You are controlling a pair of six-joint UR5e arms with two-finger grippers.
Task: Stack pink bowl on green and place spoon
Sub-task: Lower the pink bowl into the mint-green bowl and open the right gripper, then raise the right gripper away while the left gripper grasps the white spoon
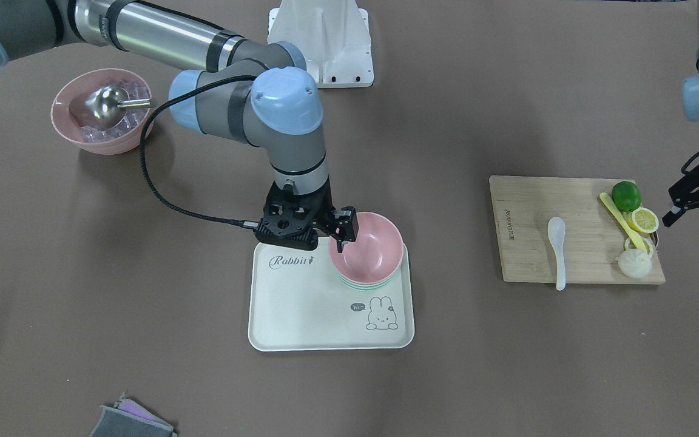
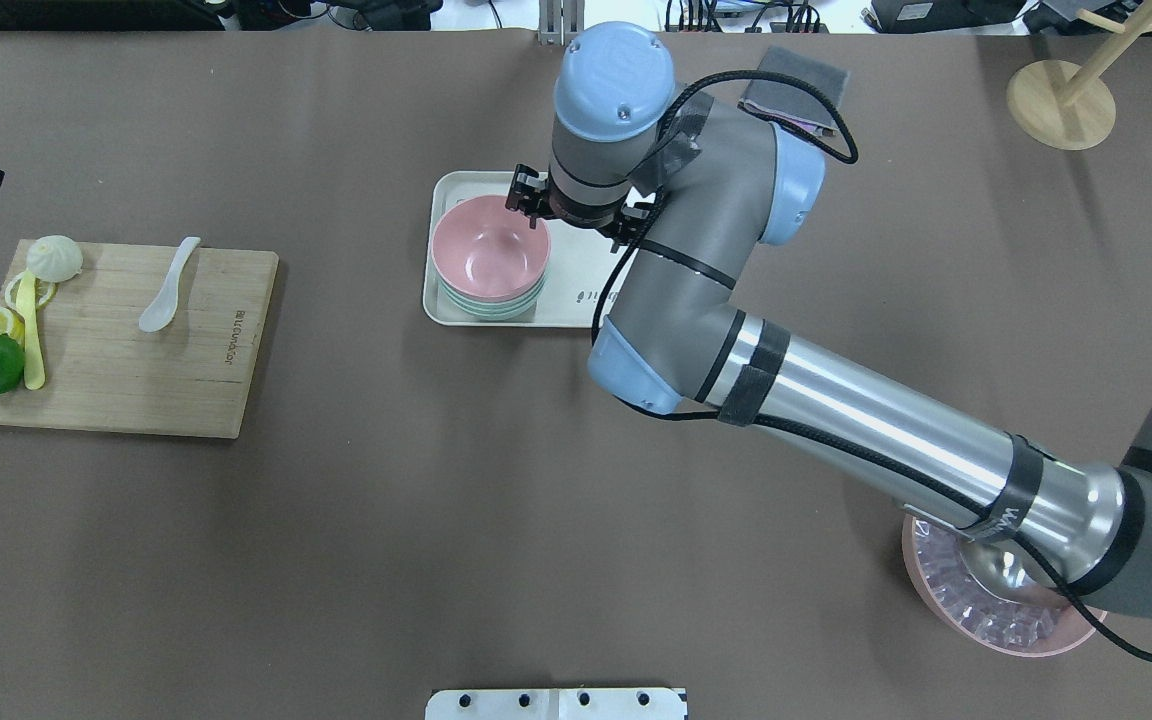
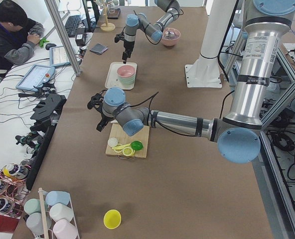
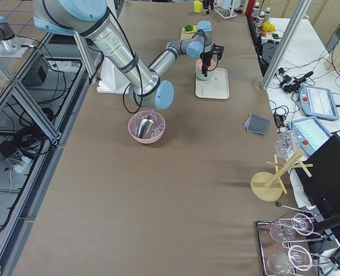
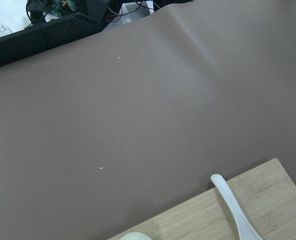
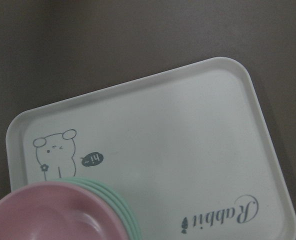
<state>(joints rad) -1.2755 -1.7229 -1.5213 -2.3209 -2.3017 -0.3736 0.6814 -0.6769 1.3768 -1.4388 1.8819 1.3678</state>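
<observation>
My left gripper grabs the white spoon by its handle (image 1: 560, 271) next, which leaves the scoop end free to rest in the pink bowl (image 1: 371, 246).
The pink bowl (image 1: 371, 246) sits nested on a stack of green bowls (image 1: 364, 283) at the robot-side end of a white rabbit tray (image 1: 301, 303). It also shows in the overhead view (image 2: 491, 250) and in the right wrist view (image 6: 53, 215). My right gripper (image 1: 343, 235) hangs just above the pink bowl's rim, jaws apart, holding nothing. A white spoon (image 1: 557, 249) lies on the wooden cutting board (image 1: 525, 230), and it also shows in the left wrist view (image 5: 235, 210). My left gripper (image 1: 696, 227) is open and empty beyond the board's end.
The board also carries a yellow-green stalk (image 1: 621, 221), a lime (image 1: 626, 195), lemon slices (image 1: 644, 220) and a white garlic bulb (image 1: 634, 264). A second pink bowl (image 1: 104, 109) with ice and a metal scoop stands at the robot's right. A folded cloth (image 1: 131, 422) lies at the table edge.
</observation>
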